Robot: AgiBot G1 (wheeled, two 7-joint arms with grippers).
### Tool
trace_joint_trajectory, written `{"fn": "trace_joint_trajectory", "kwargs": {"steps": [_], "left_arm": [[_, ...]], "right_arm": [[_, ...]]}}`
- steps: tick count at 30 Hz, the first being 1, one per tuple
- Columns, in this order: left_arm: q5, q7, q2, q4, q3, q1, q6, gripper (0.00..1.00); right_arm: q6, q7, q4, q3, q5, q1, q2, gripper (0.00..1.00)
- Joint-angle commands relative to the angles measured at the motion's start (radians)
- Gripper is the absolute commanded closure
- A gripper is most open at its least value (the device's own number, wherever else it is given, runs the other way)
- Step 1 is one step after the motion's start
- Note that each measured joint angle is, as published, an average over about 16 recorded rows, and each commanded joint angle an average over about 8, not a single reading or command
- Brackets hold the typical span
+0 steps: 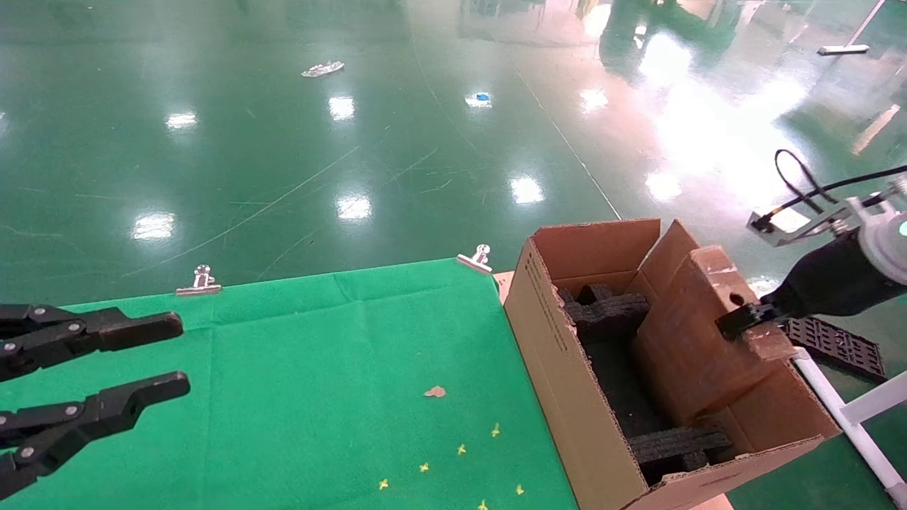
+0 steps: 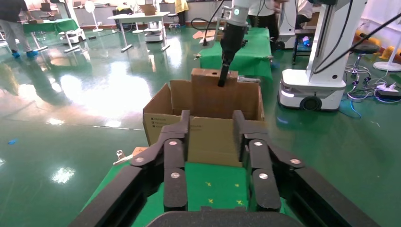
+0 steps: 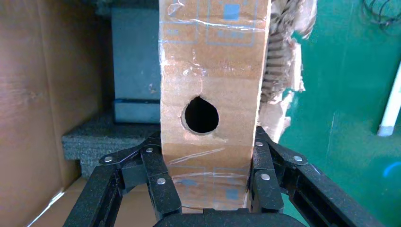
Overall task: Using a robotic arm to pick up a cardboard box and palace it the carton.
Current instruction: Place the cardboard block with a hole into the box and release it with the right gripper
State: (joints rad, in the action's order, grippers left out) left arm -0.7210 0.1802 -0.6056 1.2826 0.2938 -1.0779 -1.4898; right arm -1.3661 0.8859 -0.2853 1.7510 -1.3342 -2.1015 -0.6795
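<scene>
My right gripper holds the small box and needs to keep holding it until I lower it farther in, as the small box's upper end [image 1: 723, 270] stands high above the carton's rim [image 1: 818, 401].
The small taped cardboard box [image 1: 691, 340], with its round hole near the top, hangs from my right gripper, partly lowered into the large tan carton [image 1: 560, 368], its lower end not yet down among the black foam inserts [image 1: 609, 312]. My right gripper [image 1: 740, 319] on the white robotic arm [image 1: 882, 244] is shut on the box's upper end. In the right wrist view both fingers press the sides of the box [image 3: 208, 71] just below the hole. My left gripper [image 1: 181, 354] hangs open and empty over the green table's left side. The left wrist view shows the carton [image 2: 208, 137] beyond its fingers.
The carton stands against the right edge of the green cloth table [image 1: 319, 368]. Two metal clips [image 1: 200, 282] [image 1: 476, 258] hold the cloth's far edge. A brown scrap [image 1: 435, 391] and small yellow marks lie on the cloth. A black tray [image 1: 836, 343] and a white bar [image 1: 843, 411] lie right of the carton.
</scene>
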Motion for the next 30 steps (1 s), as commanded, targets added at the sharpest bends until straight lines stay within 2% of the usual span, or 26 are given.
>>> {"fn": "trace_joint_trajectory", "kwargs": {"steps": [1,13,21,30], "left_arm": [[0.000,0.000,0.000,0.000,0.000,0.000,0.000,0.00],[0.001,0.000,0.000,0.000,0.001,0.000,0.000,0.00],[0.001,-0.001,0.001,0.000,0.001,0.000,0.001,0.00],[0.001,-0.001,0.001,0.000,0.002,0.000,0.001,0.00]], "right_arm": [[0.001,-0.002,0.032,0.003,0.001,0.019,-0.019,1.00],[0.114,-0.035,0.161,-0.027,0.059,0.200,-0.093,1.00],[0.201,-0.077,0.192,-0.060,0.111,0.318,-0.127,1.00],[0.274,-0.124,0.217,-0.079,0.140,0.398,-0.149,0.99]]}}
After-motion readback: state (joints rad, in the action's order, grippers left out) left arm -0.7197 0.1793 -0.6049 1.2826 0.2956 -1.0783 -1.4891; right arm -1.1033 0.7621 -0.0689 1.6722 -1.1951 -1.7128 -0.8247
